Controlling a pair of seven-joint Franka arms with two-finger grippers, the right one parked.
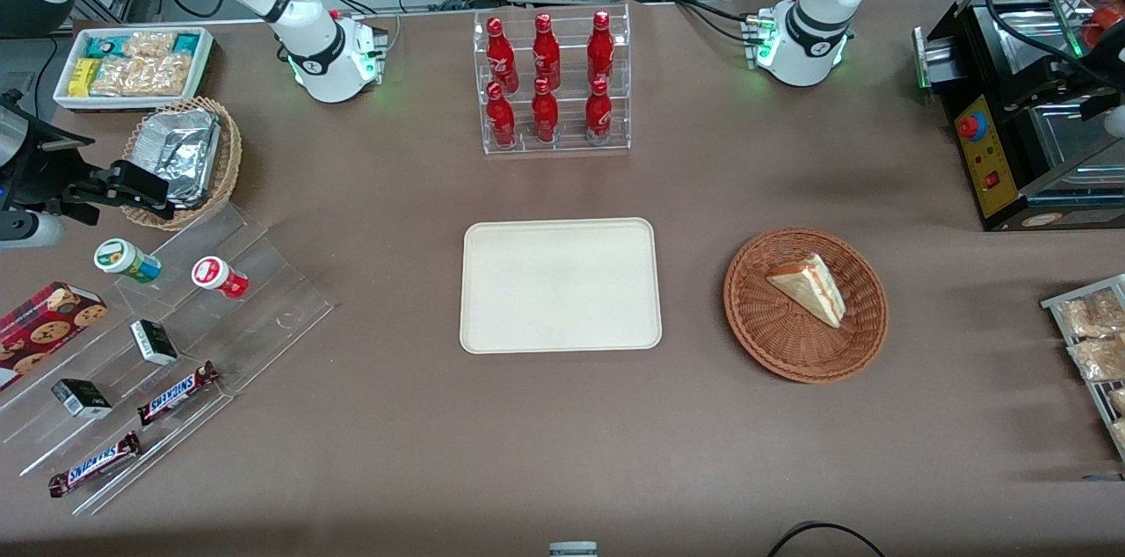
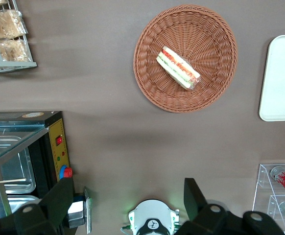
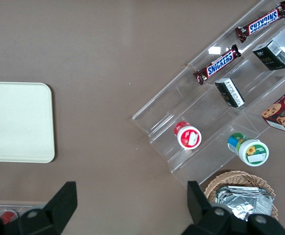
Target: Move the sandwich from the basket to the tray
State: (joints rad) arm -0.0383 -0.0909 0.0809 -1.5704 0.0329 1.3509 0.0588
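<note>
The wrapped sandwich has to go from the basket onto the tray [image 1: 560, 285], so the robot's gripper will next grab it across its wedge body [image 1: 809, 288].
The sandwich [image 1: 809, 287] [image 2: 178, 68] is a clear-wrapped white-bread wedge resting with its cut side up in the round reddish-brown wicker basket [image 1: 747, 311] [image 2: 147, 83]. The cream-white tray [image 1: 560, 285] [image 2: 282, 78] lies bare beside the basket, toward the parked arm's end of the table. My gripper [image 2: 128, 198] hangs high above the table near its own arm's base [image 2: 152, 223], open wide with nothing between its dark fingers [image 2: 59, 196]. The basket lies nearer to the front camera than the gripper and well apart from it.
A clear rack of red bottles [image 1: 554, 83] stands farther from the front camera than the tray. A black heated display case [image 1: 1011, 126] and a wire rack of snack packets [image 1: 1090, 337] sit toward the working arm's end. A stepped acrylic stand [image 1: 176, 337], a tan foil-packet basket [image 1: 180, 157] and a white snack bin [image 1: 132, 65] lie toward the parked arm's end.
</note>
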